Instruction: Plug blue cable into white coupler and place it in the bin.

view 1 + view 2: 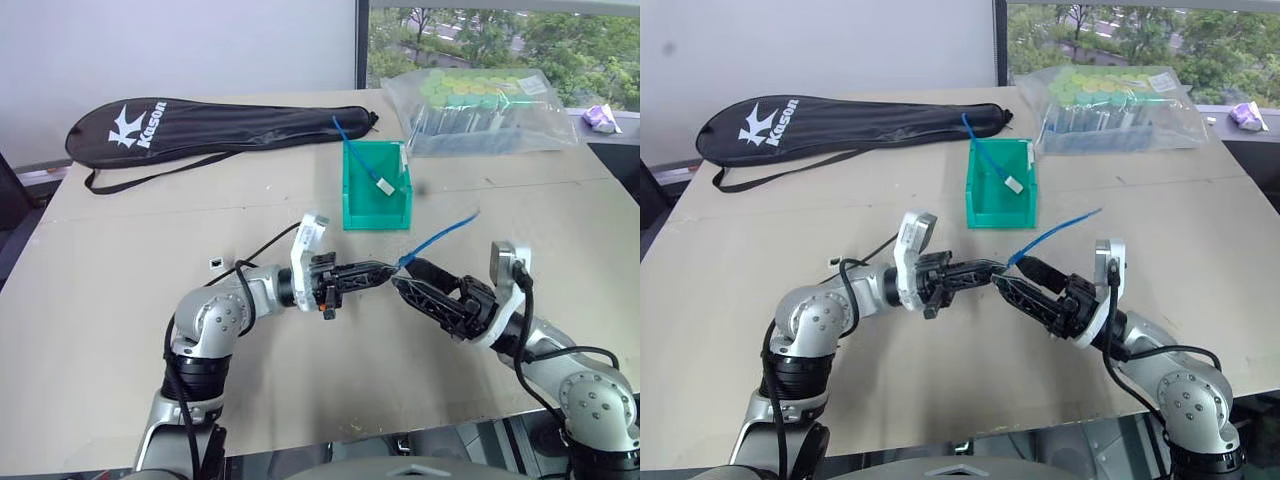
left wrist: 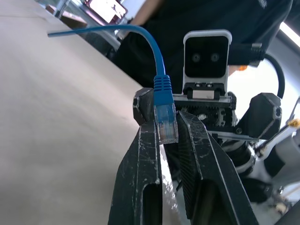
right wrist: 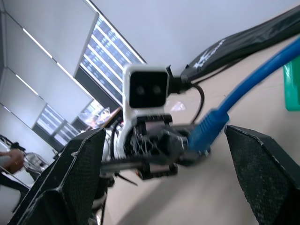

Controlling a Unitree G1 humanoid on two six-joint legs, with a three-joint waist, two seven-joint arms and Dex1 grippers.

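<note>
My right gripper grabs the blue cable's thick boot (image 1: 405, 261) (image 3: 209, 128) behind the clear plug next, since my left gripper's fingers cover the plug.
My left gripper (image 1: 390, 268) is shut on the clear plug of the blue cable (image 1: 440, 232), held above the table's middle; the cable arcs up and away to the right. In the left wrist view the plug (image 2: 167, 124) sits pinched between the two fingers. My right gripper (image 1: 412, 278) stands open right in front of it, its fingers (image 3: 79, 173) spread to either side of the plug end without touching. The white coupler (image 1: 215, 263) lies on the table beside my left arm. The green bin (image 1: 352, 195) stands just beyond both grippers.
Inside the bin lies a second blue cable with a white block (image 1: 383, 185). A black racket bag (image 1: 220, 125) lies at the back left. A clear bag of green-capped tubes (image 1: 480, 100) sits at the back right.
</note>
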